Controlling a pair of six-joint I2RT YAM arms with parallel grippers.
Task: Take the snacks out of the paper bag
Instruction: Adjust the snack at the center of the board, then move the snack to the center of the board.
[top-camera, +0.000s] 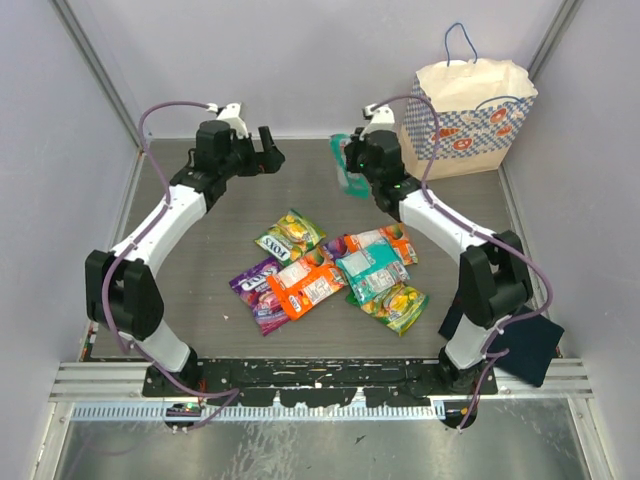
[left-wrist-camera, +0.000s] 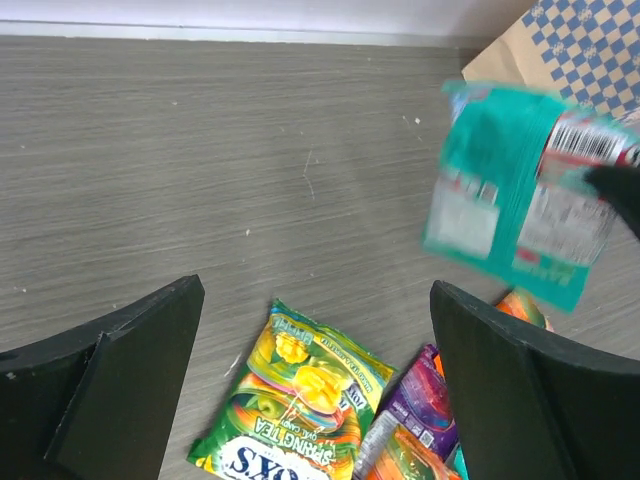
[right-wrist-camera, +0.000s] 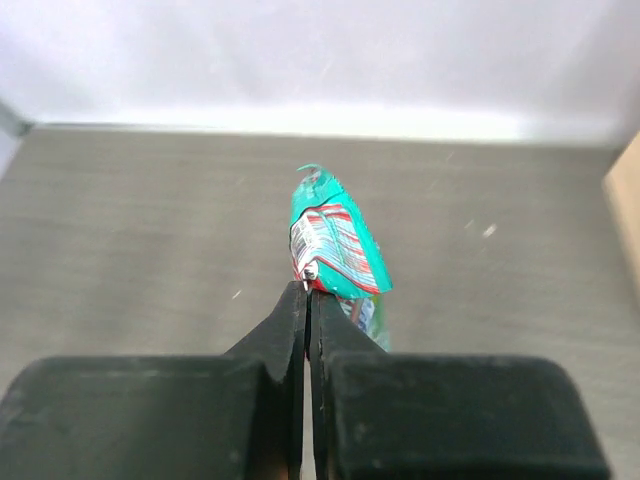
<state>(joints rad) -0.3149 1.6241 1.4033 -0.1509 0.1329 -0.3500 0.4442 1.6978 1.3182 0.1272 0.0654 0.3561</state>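
The table below is empty, and the teal packet (top-camera: 347, 172) would land short of the green-yellow one if I opened now. My right gripper needs to move the packet about 6 cm to the left and lower it about 5 cm before it lets go.
The paper bag (top-camera: 470, 115) stands upright at the back right, its checkered corner also in the left wrist view (left-wrist-camera: 590, 50). My right gripper (top-camera: 354, 160) hangs left of the bag, shut on the edge of a teal snack packet (top-camera: 347, 172) that dangles above the table. In the right wrist view the jaws (right-wrist-camera: 308, 295) pinch that packet (right-wrist-camera: 335, 235). My left gripper (top-camera: 268, 150) is open at the back centre-left with nothing in it (left-wrist-camera: 315, 370). Below it lies a green-yellow packet (left-wrist-camera: 300, 400). Several snacks (top-camera: 330, 275) lie in a pile mid-table.
A dark navy folded cloth (top-camera: 520, 345) lies by the right arm's base. Grey walls close the table on the left, back and right. A metal rail (top-camera: 320, 380) runs along the near edge.
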